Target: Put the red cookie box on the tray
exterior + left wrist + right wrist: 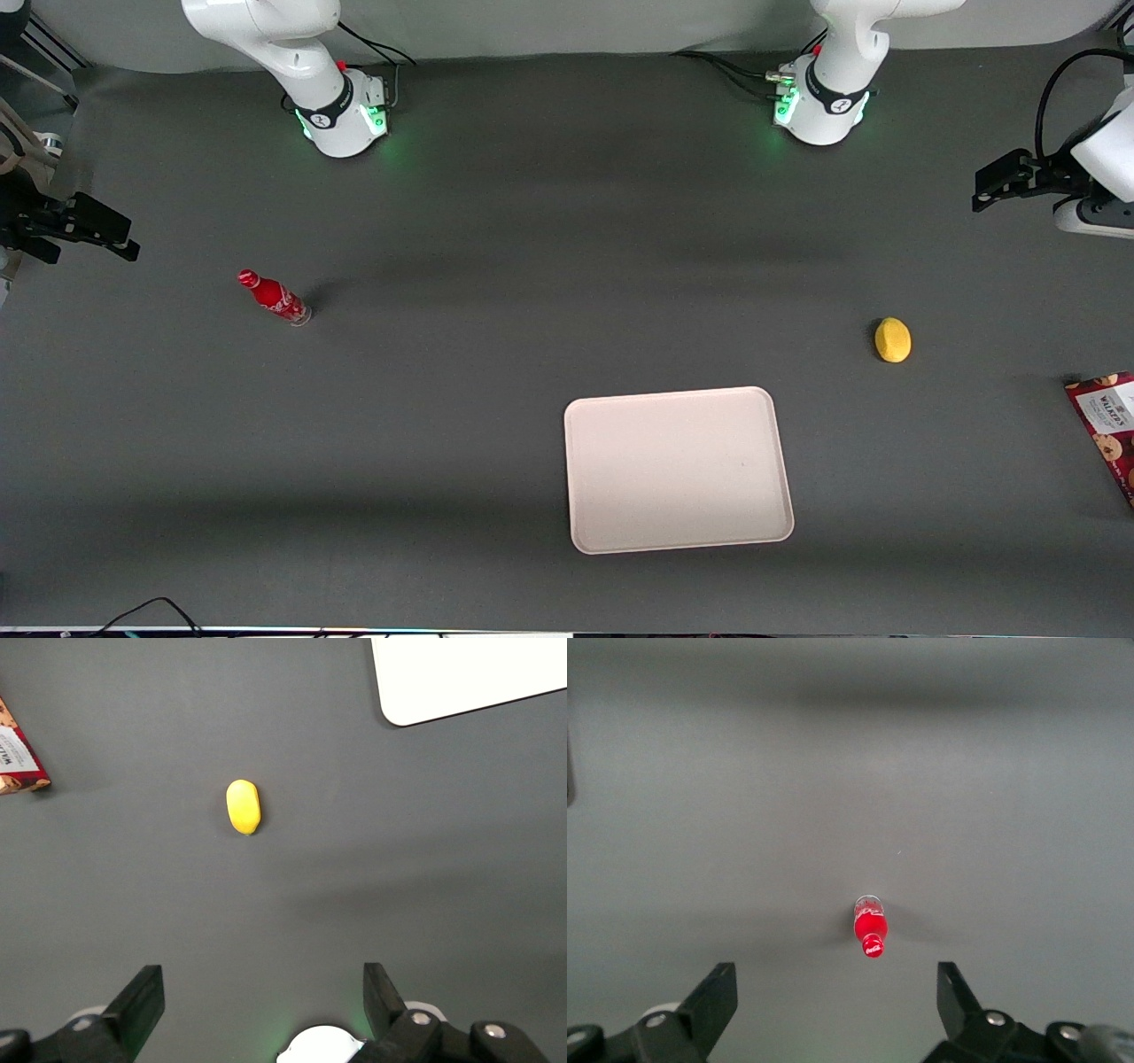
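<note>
I need to grab the red cookie box near its middle (1101,425) next, so that I can place the box on the cream tray (678,470).
The red cookie box (1106,424) lies flat on the grey table at the working arm's end, cut off by the frame edge; only one end of it (18,757) shows in the left wrist view. The cream tray (678,470) lies nearer the front camera, about mid-table, with nothing on it; one rounded corner of the tray (469,673) shows in the wrist view. The working arm's gripper (983,188) hangs above the table, farther from the front camera than the box, well apart from it. The gripper (263,992) is open, with nothing between its fingers.
A yellow lemon (892,339) lies on the table between the tray and the box, farther from the front camera than both, and the lemon (243,805) is beneath the gripper's view. A small red soda bottle (273,297) stands toward the parked arm's end.
</note>
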